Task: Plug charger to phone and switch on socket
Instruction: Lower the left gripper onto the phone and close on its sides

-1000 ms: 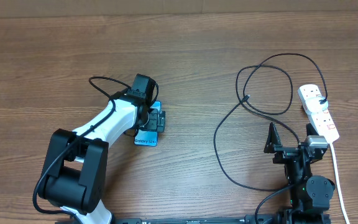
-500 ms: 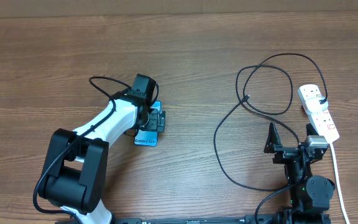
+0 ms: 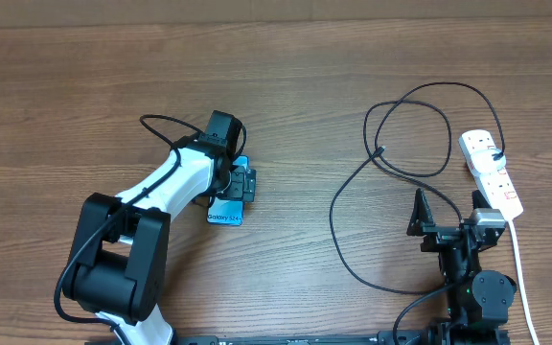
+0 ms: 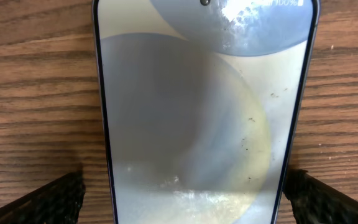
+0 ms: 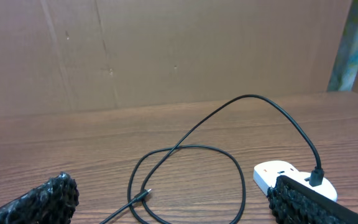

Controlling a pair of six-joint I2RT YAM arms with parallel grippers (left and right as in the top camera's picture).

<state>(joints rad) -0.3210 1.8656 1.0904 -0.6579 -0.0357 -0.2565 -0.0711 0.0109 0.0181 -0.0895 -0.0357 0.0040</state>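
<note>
My left gripper's fingers are down at the table beside the phone's (image 3: pixel 225 217) long edges, so my left gripper is ready to close on the phone.
The phone (image 3: pixel 225 217) lies flat on the wooden table at centre left, its light blue screen up and its "Galaxy S24" end towards the front. My left gripper (image 3: pixel 241 184) hangs right over it. In the left wrist view the phone (image 4: pixel 204 112) fills the frame, and my left gripper (image 4: pixel 184 199) is open with a finger on each side of it. The black charger (image 3: pixel 391 168) lies looped at the right, with its connector tip (image 3: pixel 379 151) loose on the table. The tip also shows in the right wrist view (image 5: pixel 146 194). The white socket (image 3: pixel 492 171) lies at the far right with a black plug in it. My right gripper (image 3: pixel 447 211) is open and empty at the front right.
The socket's white cord (image 3: pixel 522 278) runs towards the front edge at the right. The cardboard wall (image 5: pixel 166 50) stands behind the table's far edge. The socket's near end (image 5: pixel 284 174) shows beside my right gripper's right finger.
My left arm has shifted very slightly over the phone. The right arm, the cable and the socket have not moved.
</note>
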